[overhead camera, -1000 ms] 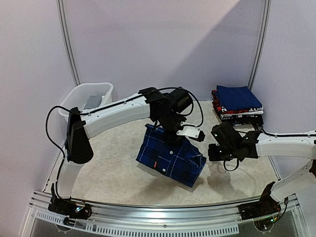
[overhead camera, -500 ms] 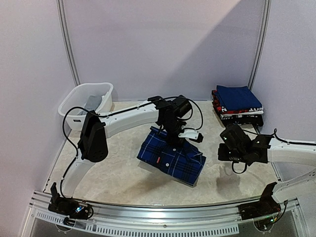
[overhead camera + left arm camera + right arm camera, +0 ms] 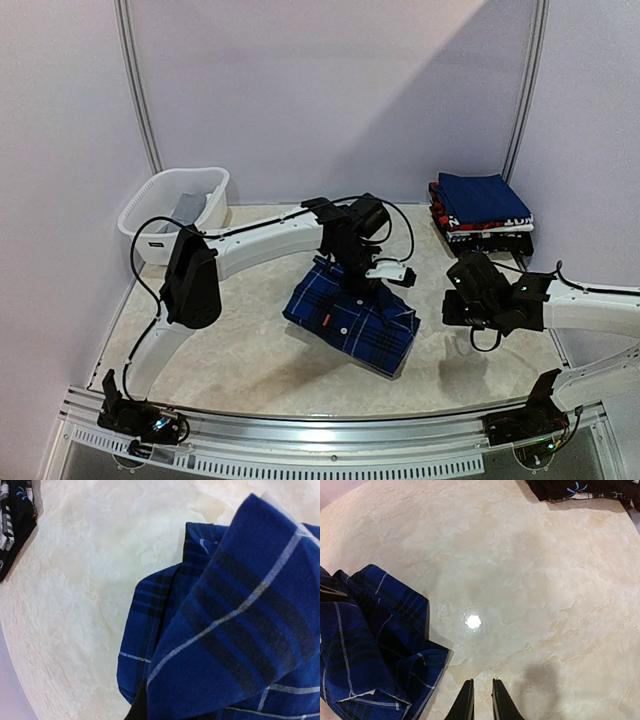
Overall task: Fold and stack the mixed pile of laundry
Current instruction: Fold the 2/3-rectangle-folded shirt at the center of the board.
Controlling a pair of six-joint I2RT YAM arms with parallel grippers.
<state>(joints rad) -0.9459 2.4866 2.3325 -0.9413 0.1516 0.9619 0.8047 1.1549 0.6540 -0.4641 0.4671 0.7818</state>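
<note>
I should let go of the held edge with my left gripper now, as the held edge would end on the shirt's resting lower part.
The dark blue plaid shirt [image 3: 352,322] hangs partly folded from my left gripper [image 3: 352,272], which is shut on its upper edge above the middle of the table. Its lower part rests on the tabletop. In the left wrist view the shirt [image 3: 240,630] fills the right side and hides the jaws. My right gripper [image 3: 482,700] hovers low over bare table to the right of the shirt [image 3: 365,650]; its jaws stand a narrow gap apart with nothing between them. In the top view the right gripper [image 3: 462,300] is clear of the cloth.
A stack of folded clothes [image 3: 482,212] with a blue piece on top sits at the back right; its edge shows in the right wrist view [image 3: 580,490]. A white plastic basket [image 3: 150,222] at the back left holds a grey garment [image 3: 190,206]. The marbled tabletop [image 3: 240,350] is walled by lilac panels.
My left arm has lowered the plaid shirt and shifted it slightly right, so it now touches the table. My right arm has pulled back to the right, away from the shirt.
</note>
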